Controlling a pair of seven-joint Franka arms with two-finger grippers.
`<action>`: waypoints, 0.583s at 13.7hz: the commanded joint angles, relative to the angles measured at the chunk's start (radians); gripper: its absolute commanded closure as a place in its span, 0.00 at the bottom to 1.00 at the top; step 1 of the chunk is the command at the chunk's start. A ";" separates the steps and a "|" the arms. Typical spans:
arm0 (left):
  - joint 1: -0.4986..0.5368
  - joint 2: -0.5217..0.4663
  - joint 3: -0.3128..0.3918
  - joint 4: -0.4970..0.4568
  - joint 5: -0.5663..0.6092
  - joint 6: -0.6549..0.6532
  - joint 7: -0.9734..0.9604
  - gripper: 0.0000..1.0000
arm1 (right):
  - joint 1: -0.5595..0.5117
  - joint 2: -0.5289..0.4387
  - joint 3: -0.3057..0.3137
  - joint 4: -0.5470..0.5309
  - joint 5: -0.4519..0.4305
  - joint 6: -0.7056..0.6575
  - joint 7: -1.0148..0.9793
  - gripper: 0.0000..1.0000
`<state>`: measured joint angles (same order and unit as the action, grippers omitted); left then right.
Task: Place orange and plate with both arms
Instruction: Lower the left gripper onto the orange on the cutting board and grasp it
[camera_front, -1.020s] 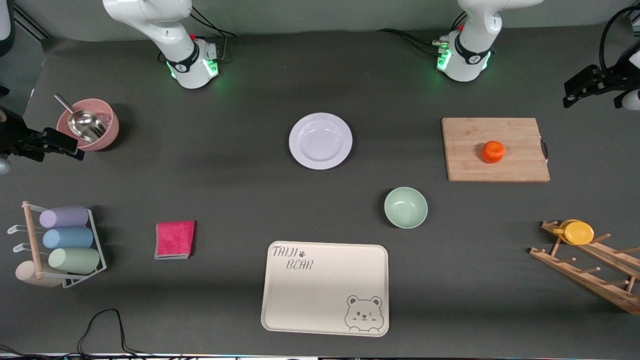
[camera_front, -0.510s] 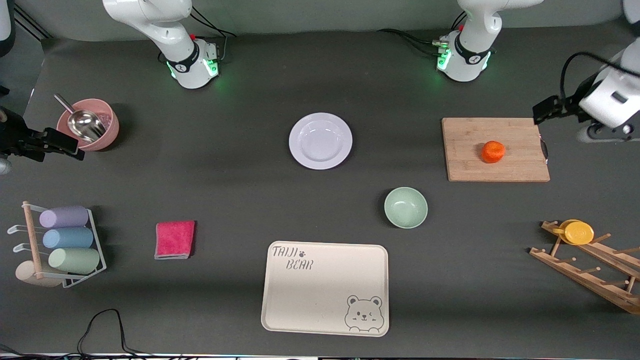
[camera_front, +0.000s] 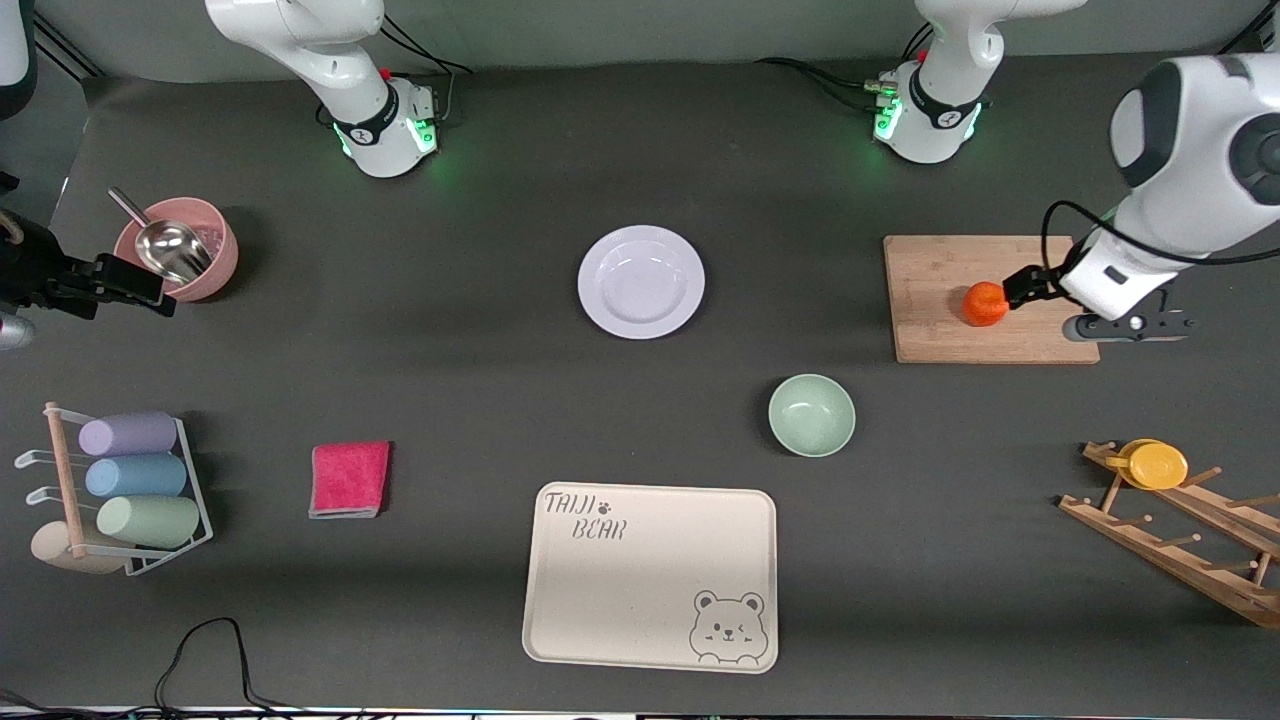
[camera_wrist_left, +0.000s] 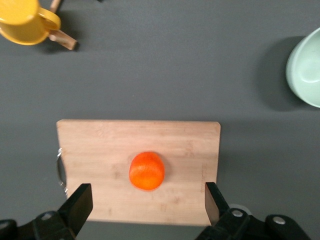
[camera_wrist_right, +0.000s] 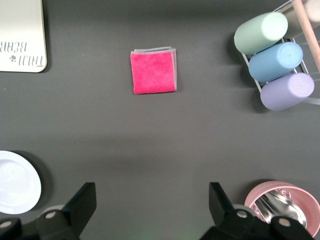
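Observation:
My left gripper should grab the orange (camera_front: 986, 304) next by its round sides. Then it can set the orange on the white plate (camera_front: 641, 281).
The orange (camera_front: 986, 304) sits on the wooden cutting board (camera_front: 940, 330) toward the left arm's end of the table. My left gripper (camera_front: 1125, 327) hangs open and empty above the board. In the left wrist view its fingers straddle the orange (camera_wrist_left: 147, 170) from above without touching it, the gripper (camera_wrist_left: 146, 192) over the board's edge. The white plate (camera_front: 641, 281) lies on the table's middle, empty; its rim also shows in the right wrist view (camera_wrist_right: 17, 182). My right gripper (camera_wrist_right: 152, 207) is open and empty, high over bare table between the plate and the pink bowl.
A pale green bowl (camera_front: 811, 415) and a cream bear tray (camera_front: 650, 575) lie nearer the front camera. A pink bowl with a metal scoop (camera_front: 178, 250), a pink cloth (camera_front: 349, 479) and a cup rack (camera_front: 125, 490) stand toward the right arm's end. A wooden rack holds a yellow cup (camera_front: 1155, 465).
My left arm has swung in from the table's end and now hangs over the cutting board by the orange. The right arm has barely moved. The orange and plate have not moved.

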<state>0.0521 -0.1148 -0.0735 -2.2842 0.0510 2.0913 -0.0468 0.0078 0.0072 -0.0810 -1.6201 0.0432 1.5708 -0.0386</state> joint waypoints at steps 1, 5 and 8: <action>0.006 -0.040 0.001 -0.194 0.015 0.210 -0.004 0.00 | 0.008 -0.102 0.001 -0.116 0.018 0.002 0.046 0.00; 0.060 0.021 0.001 -0.376 0.016 0.521 0.017 0.00 | 0.012 -0.226 -0.002 -0.301 0.132 0.053 0.051 0.00; 0.098 0.107 0.001 -0.397 0.017 0.613 0.038 0.00 | 0.011 -0.302 -0.006 -0.428 0.256 0.058 0.046 0.00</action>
<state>0.1230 -0.0529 -0.0672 -2.6733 0.0546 2.6472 -0.0260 0.0108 -0.2081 -0.0805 -1.9325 0.2338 1.5957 -0.0168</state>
